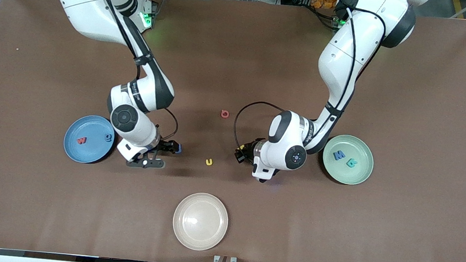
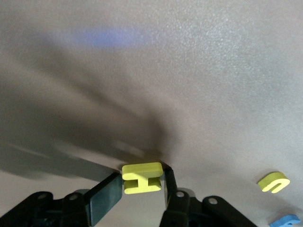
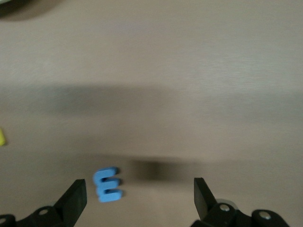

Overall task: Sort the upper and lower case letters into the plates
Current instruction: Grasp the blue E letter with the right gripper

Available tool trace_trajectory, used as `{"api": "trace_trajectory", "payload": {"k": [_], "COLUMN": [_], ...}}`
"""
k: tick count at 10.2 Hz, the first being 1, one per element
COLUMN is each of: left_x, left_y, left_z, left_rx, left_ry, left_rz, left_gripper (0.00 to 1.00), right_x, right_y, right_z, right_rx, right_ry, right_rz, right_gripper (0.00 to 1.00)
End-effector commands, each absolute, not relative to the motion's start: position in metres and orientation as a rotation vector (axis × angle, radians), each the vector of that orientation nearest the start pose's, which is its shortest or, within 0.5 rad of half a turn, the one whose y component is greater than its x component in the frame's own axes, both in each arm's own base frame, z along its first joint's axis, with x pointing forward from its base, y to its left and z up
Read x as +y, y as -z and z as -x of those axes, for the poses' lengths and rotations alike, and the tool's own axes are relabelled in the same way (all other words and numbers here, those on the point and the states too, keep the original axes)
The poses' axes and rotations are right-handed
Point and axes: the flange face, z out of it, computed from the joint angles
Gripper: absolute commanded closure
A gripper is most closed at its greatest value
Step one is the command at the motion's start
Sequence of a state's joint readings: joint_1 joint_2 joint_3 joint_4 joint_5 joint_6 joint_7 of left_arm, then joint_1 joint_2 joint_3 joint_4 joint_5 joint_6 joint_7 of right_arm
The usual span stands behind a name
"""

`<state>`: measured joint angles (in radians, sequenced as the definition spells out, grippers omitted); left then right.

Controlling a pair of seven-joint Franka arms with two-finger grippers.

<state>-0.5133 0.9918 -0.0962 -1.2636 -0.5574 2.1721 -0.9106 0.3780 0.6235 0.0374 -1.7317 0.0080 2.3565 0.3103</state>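
My right fingers are higher than the blue E (image 1: 179,148) and off to one side of it, over bare tabletop; they must lower about 4 cm and move about 4 cm across toward the E before closing on it.
My left gripper (image 2: 142,189) is shut on a yellow H (image 2: 141,178), low over the table's middle; in the front view it (image 1: 240,152) is beside the mint green plate (image 1: 357,175). That plate holds a blue M (image 1: 339,155) and a teal letter (image 1: 352,162). My right gripper (image 3: 139,194) is open, low over the table, with a blue E (image 3: 108,184) lying lower than its fingers, off to one side. The sky blue plate (image 1: 72,150) holds a red w (image 1: 82,140) and a blue g (image 1: 108,137). A yellow u (image 1: 209,162) and a red-pink letter (image 1: 225,114) lie between the arms.
A cream-white plate (image 1: 200,221) stands empty nearer to the front camera than the letters. The yellow u (image 2: 273,182) and the blue E (image 2: 285,221) also show in the left wrist view. Both forearms hang low over the table's middle.
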Motion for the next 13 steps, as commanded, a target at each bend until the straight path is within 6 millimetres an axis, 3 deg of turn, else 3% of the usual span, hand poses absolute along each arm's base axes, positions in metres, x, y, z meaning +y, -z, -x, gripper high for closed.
{"api": "trace_trajectory", "payload": {"k": [1,2,4,13], "left_x": [-0.432,-0.433,-0.432,-0.422], "left_y": [-0.144,-0.144,-0.144,-0.166], "left_z": [-0.603,-0.602,-0.603,-0.606], "left_rx": [-1.159,-1.157,-1.160,-1.120], "left_ry": [-0.746,-0.748,-0.748,-0.830], "left_rz": [3.172,3.173,3.172,3.141], "left_gripper": [0.74,0.82,0.88,0.89], "right_x": [0.285,0.282,0.286,0.300], "right_y": [-0.220,-0.208,-0.184,-0.174], "right_z": [-0.606,-0.598,-0.584,-0.577], "right_rx": [-0.293,-0.332,-0.332,-0.353], "right_ry": [-0.009,-0.001,0.060,0.054], "right_rz": [3.087,3.083,3.070,3.074], "right_gripper": [0.00,0.00,0.00,0.03]}}
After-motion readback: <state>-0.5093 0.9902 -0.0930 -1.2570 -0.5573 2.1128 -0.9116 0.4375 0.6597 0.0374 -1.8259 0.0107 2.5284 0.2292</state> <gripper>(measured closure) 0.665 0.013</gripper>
